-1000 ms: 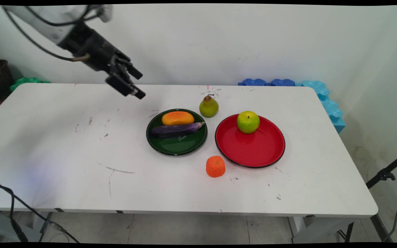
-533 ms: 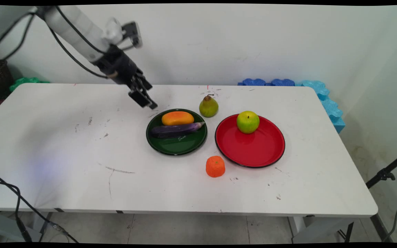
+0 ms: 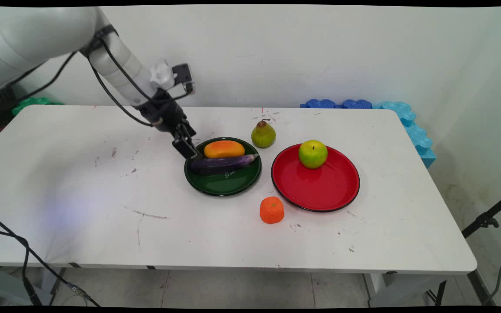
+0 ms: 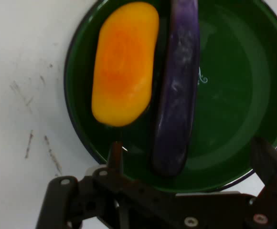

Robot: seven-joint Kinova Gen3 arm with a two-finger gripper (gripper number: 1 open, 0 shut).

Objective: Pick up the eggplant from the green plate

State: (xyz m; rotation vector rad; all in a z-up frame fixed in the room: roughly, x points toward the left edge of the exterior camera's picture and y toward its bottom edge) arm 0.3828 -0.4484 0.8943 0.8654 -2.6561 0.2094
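Observation:
The purple eggplant needs to come off the dark green plate (image 3: 222, 186), so my gripper should reach for it and grab its thick rounded end (image 3: 198, 166).
My gripper (image 3: 188, 151) hangs low over the left rim of a dark green plate (image 3: 222, 186). On the plate lie an orange-yellow mango (image 3: 224, 149) and a purple eggplant (image 3: 224, 163) side by side. In the hand view the gripper (image 4: 189, 149) is open, with one finger (image 4: 115, 151) below the mango (image 4: 125, 62) and the other (image 4: 266, 157) at the plate's (image 4: 239, 71) far side. The near end of the eggplant (image 4: 176, 86) lies between them. Nothing is held.
A pear (image 3: 263, 134) stands behind the green plate. To the right, a red plate (image 3: 320, 189) carries a green apple (image 3: 313, 154). An orange (image 3: 272, 210) sits in front between the plates. Blue foam pieces (image 3: 402, 115) lie at the table's back right corner.
The gripper has come down and to the right, from high above the table's back left to just over the green plate's left rim. The fruit and plates have not moved.

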